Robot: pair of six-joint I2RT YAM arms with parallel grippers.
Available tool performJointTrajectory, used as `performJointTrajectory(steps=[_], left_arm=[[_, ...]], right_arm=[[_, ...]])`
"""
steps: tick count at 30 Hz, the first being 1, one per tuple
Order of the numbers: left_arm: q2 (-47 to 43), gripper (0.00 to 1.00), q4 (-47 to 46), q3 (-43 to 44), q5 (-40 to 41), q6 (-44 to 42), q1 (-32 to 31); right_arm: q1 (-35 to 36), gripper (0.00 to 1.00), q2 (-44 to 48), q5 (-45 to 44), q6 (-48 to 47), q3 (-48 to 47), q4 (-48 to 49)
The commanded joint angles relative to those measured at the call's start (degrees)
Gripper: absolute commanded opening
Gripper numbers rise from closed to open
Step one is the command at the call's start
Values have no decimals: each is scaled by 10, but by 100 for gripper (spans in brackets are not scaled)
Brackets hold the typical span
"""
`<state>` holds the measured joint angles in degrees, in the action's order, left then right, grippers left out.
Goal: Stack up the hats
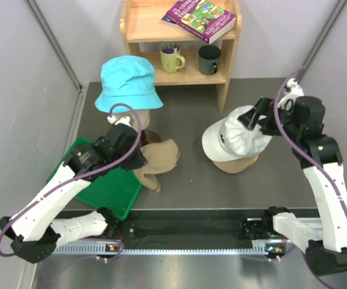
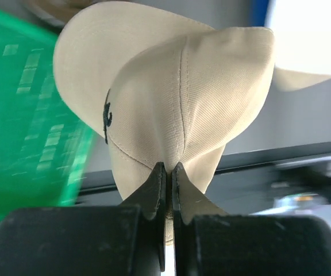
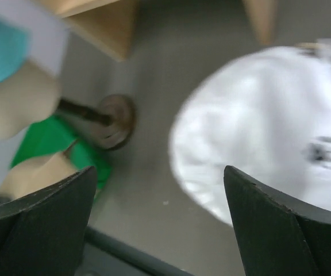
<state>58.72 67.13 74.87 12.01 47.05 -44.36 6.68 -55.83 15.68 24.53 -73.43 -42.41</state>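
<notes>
Next, my right gripper picks up the tan baseball cap by its back edge (image 1: 173,155), opposite the tan cap's brim, to stack it over the white cap (image 1: 234,139).
My left gripper (image 1: 138,158) is shut on a tan baseball cap (image 1: 160,158), pinching its fabric; the cap (image 2: 171,98) hangs in front of the closed jaws, just right of the green tray. A cyan bucket hat (image 1: 127,83) sits on a cream mannequin head (image 1: 142,122) at the back left. A white baseball cap (image 1: 234,139) rests on another tan cap right of centre. My right gripper (image 1: 247,118) is open and empty, hovering over the back of the white cap (image 3: 263,138), which looks blurred in the right wrist view.
A green tray (image 1: 104,186) lies at the front left under my left arm. A wooden shelf (image 1: 179,54) at the back holds a book (image 1: 199,18), a light green mug (image 1: 171,58) and a dark mug (image 1: 209,59). The mannequin's round base (image 3: 115,119) stands on the grey tabletop.
</notes>
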Motion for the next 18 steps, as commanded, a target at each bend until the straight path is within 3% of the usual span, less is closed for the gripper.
performJointTrajectory(steps=[1,8,13,18], left_arm=[[-40,0,-113,11,-69,112,0],[-94,0,-256,-65,-147,202,1],[-111,0,-297,-82,-167,234,1],[-125,0,-322,-83,-174,270,1]], right_arm=[[117,92,45,52,74,33,168],[205,92,80,108,122,127,262],[269,93,85,121,132,172,346],[301,95,92,107,119,204,370]])
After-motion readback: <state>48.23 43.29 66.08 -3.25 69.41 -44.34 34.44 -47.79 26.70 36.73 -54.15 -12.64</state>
